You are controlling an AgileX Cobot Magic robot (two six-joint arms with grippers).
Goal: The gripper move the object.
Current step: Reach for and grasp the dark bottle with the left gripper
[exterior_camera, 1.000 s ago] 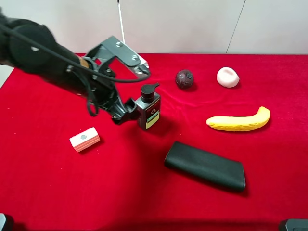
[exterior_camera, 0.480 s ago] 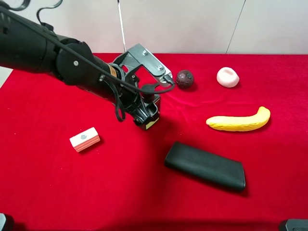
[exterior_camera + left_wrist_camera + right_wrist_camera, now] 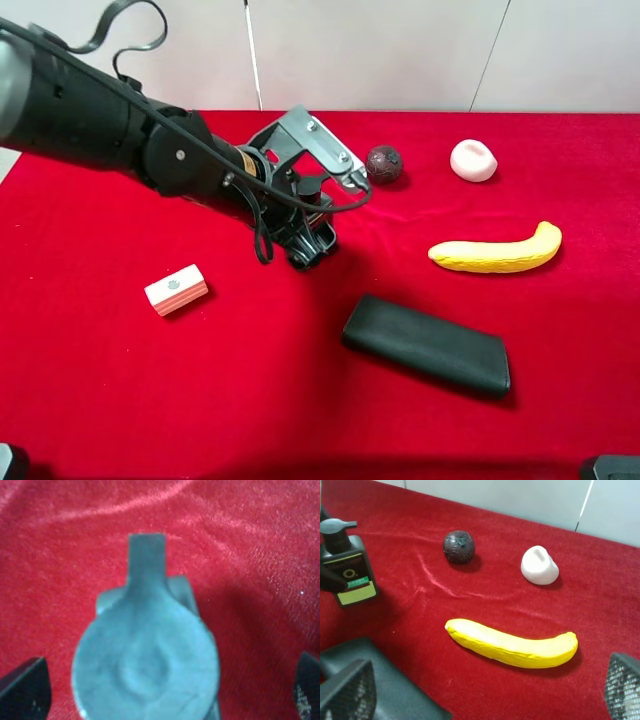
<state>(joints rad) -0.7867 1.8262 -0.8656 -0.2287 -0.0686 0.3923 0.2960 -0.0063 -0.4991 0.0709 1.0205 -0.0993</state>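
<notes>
I need to close my left gripper on the pump bottle now, because my fingers are on either side of its body [image 3: 184, 593] and reach about halfway down it.
The dark grey pump bottle [image 3: 347, 565] stands upright on the red cloth, its black, green and yellow-green label facing the right wrist camera. In the left wrist view its black pump head [image 3: 145, 665] is seen from straight above. My left gripper [image 3: 165, 690] is open, with one fingertip on each side of the bottle and a gap at both. In the exterior view the left gripper [image 3: 310, 240] covers the bottle, which is almost wholly hidden there. My right gripper [image 3: 485, 690] is open and empty, well to the right of the bottle.
A flat black case [image 3: 427, 345] lies in front of the bottle, to its right. A banana [image 3: 497, 250], a dark round fruit [image 3: 383, 163] and a white lump [image 3: 473, 160] lie to the right. A pink-and-white block [image 3: 176, 290] lies to the left.
My left arm has swung right from beside the bottle to directly over it, so the jaws now straddle it. The bottle has stayed in place.
</notes>
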